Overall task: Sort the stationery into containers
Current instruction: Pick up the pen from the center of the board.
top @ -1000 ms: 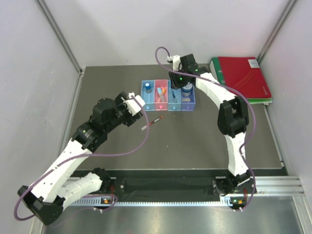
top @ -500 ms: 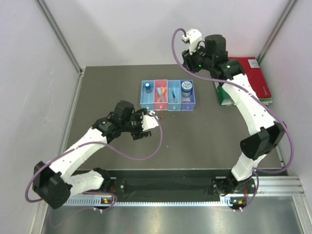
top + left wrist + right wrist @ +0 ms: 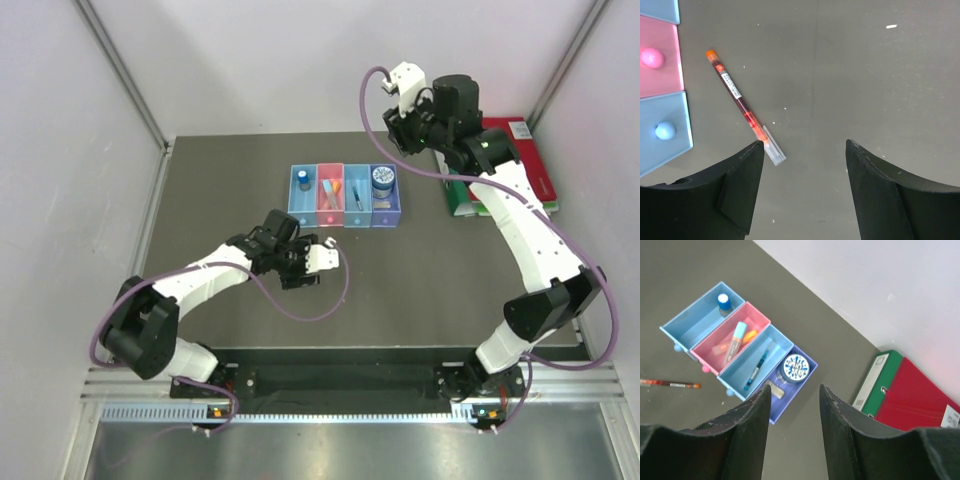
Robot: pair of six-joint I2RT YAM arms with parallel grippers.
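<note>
I need to grab the red pen next with my left gripper by its clear end with the cap (image 3: 769, 144), so the pen's orange end stays free for my right gripper.
The four joined bins (image 3: 346, 213) stand mid-table and also show in the right wrist view (image 3: 700, 315). The first light blue bin holds the blue-capped bottle (image 3: 724, 301). The pink bin holds the light blue bar (image 3: 735, 340) and the pink-orange bar (image 3: 751, 335). The third bin holds a dark pen (image 3: 756, 371). The purple bin holds the round blue jar (image 3: 795, 367) and the pale tag (image 3: 774, 389). A red pen (image 3: 742, 107) lies on the table in front of the bins. My left gripper (image 3: 805, 145) is open just above the table, its left finger beside the pen's clear end. My right gripper (image 3: 795, 387) is open and empty, high above the bins' right end.
The red and green binders (image 3: 505, 160) lie at the back right of the table, also in the right wrist view (image 3: 920, 405). Grey walls close in the table at the back and both sides. The left arm (image 3: 200, 280) stretches across the table's left front.
My right gripper left the purple bin and rose up and back to the right, empty. My left gripper moved right and down over the red pen.
</note>
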